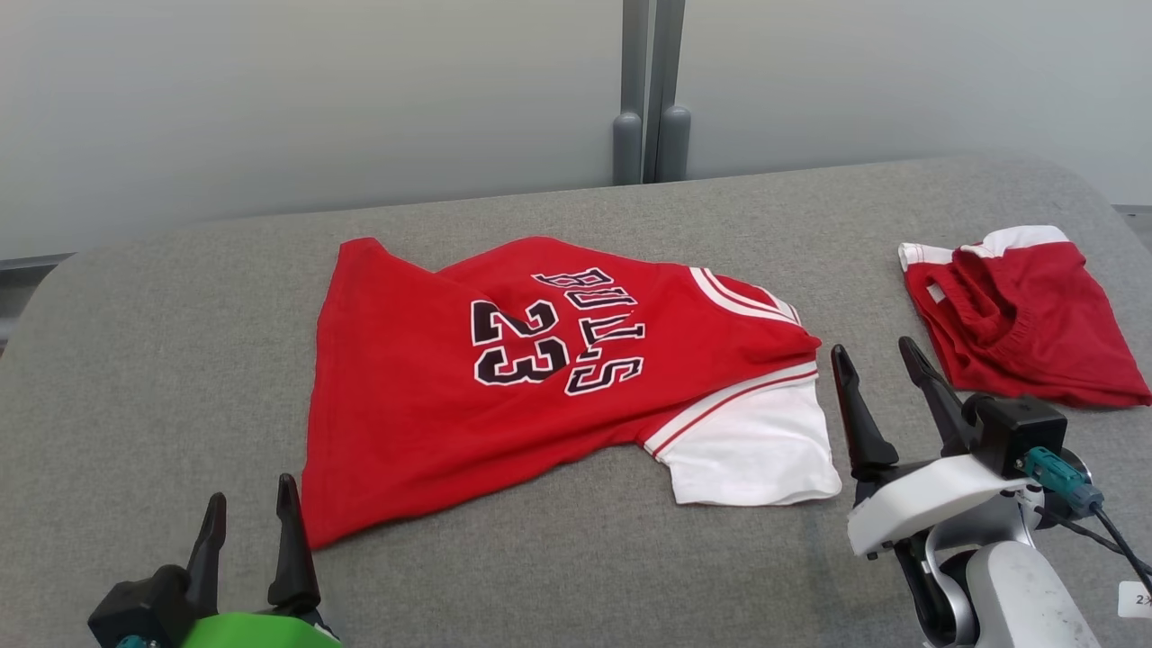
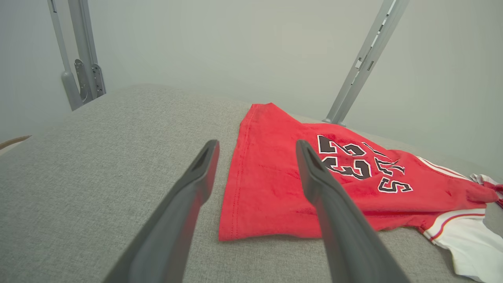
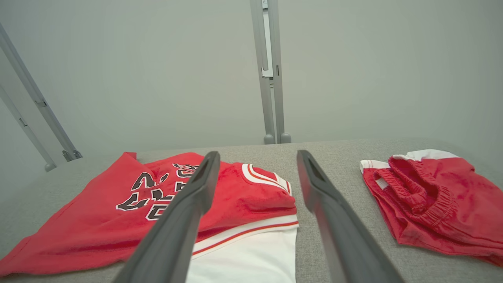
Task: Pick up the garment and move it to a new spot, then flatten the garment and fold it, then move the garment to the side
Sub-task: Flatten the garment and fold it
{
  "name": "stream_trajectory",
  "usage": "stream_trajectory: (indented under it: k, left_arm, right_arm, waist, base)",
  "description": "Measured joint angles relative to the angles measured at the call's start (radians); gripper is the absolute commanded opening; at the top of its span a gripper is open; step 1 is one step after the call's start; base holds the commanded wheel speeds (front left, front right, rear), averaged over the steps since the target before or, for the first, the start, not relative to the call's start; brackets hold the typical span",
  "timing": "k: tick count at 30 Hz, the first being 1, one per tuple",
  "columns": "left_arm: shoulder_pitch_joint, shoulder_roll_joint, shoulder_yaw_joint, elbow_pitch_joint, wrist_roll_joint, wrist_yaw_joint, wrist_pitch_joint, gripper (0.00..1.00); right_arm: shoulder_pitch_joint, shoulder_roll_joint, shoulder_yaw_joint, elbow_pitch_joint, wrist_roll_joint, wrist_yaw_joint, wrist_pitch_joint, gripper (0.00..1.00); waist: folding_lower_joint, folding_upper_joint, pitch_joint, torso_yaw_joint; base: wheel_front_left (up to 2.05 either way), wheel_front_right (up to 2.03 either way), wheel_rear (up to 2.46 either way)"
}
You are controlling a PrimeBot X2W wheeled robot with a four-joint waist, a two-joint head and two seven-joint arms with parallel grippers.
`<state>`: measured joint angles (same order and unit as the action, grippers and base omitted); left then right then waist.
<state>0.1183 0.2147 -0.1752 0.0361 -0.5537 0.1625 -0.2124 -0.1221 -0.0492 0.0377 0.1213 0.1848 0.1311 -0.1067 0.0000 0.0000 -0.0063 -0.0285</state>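
Observation:
The jersey [image 1: 464, 400] needs to be stretched flat for folding, so my right gripper should grab the white sleeve by its hem edge [image 1: 829, 459] next.
The garment [image 1: 540, 387] is a red jersey with white sleeve trim and black "BULLS 23" lettering, lying loosely folded and creased in the middle of the grey padded table [image 1: 180, 360]. It also appears in the left wrist view [image 2: 275, 184] and the right wrist view [image 3: 118, 212]. My left gripper [image 1: 248, 508] stands open just left of the jersey's near left corner, holding nothing. My right gripper [image 1: 882, 355] stands open just right of the white sleeve [image 1: 756, 445], also holding nothing.
Red shorts [image 1: 1026, 315] with white trim lie crumpled at the table's right side, also seen in the right wrist view [image 3: 432, 200]. Grey metal posts [image 1: 650, 90] rise behind the table's far edge against a pale wall. Bare grey cloth spreads left of the jersey.

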Motion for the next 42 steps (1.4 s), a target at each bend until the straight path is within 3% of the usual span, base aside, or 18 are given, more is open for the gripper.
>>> stream_trajectory:
  k: [9, 29, 42]
  left_arm:
    - [-0.049, 0.032, -0.026, 0.005, 0.037, -0.01, 0.013, 1.0]
    - [-0.059, 0.032, -0.047, 0.008, 0.053, 0.005, 0.007, 1.0]
    - [-0.05, 0.021, -0.066, 0.04, 0.044, 0.0, -0.001, 1.0]
  right_arm:
    - [0.0, 0.0, 0.002, 0.006, 0.003, 0.0, 0.0, 1.0]
    - [-0.001, 0.0, 0.012, 0.026, 0.016, 0.0, 0.014, 1.0]
    - [0.036, 0.0, -0.063, 0.184, 0.08, 0.0, 0.144, 1.0]
  waist:
    - [0.0, 0.0, 0.001, 0.001]
    - [0.0, 0.0, 0.006, 0.002]
    - [0.0, 0.0, 0.029, 0.007]
  base:
    - [0.0, 0.0, 0.0]
    - [0.0, 0.0, 0.0]
    - [0.0, 0.0, 0.0]
